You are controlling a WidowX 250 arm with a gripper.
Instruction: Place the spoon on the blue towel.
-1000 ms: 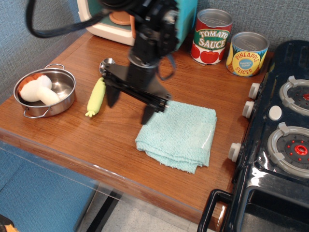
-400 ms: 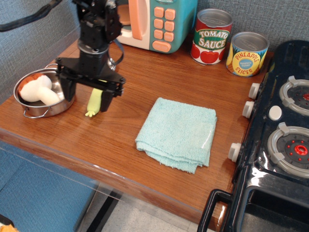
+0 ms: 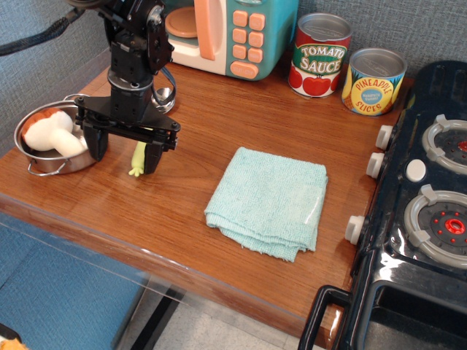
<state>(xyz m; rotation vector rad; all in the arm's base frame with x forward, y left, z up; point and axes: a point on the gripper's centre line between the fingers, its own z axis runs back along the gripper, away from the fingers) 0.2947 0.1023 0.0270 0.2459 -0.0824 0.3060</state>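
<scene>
The spoon will next be grabbed by its pale yellow-green handle [image 3: 137, 160], so that my gripper can put the spoon on the blue towel [image 3: 270, 199].
The spoon [image 3: 138, 162] lies on the wooden table left of centre; its pale yellow-green handle end and its silver bowl [image 3: 163, 95] show, the middle is hidden behind my arm. My gripper [image 3: 125, 155] is open, low over the spoon's handle. One finger [image 3: 154, 158] stands just right of the handle, the other [image 3: 98, 145] is by the pot's rim. The blue towel [image 3: 270, 199] lies folded at the table's centre right, apart from the spoon and gripper.
A steel pot [image 3: 44, 162] holding a toy mushroom sits at the left edge. A toy microwave [image 3: 233, 33], a tomato sauce can [image 3: 319, 55] and a pineapple can [image 3: 373, 80] stand at the back. A toy stove [image 3: 427, 219] is at the right.
My gripper has moved left from beside the towel's corner to over the spoon's handle, staying open. The pot has shifted slightly left. Spoon and towel stay put.
</scene>
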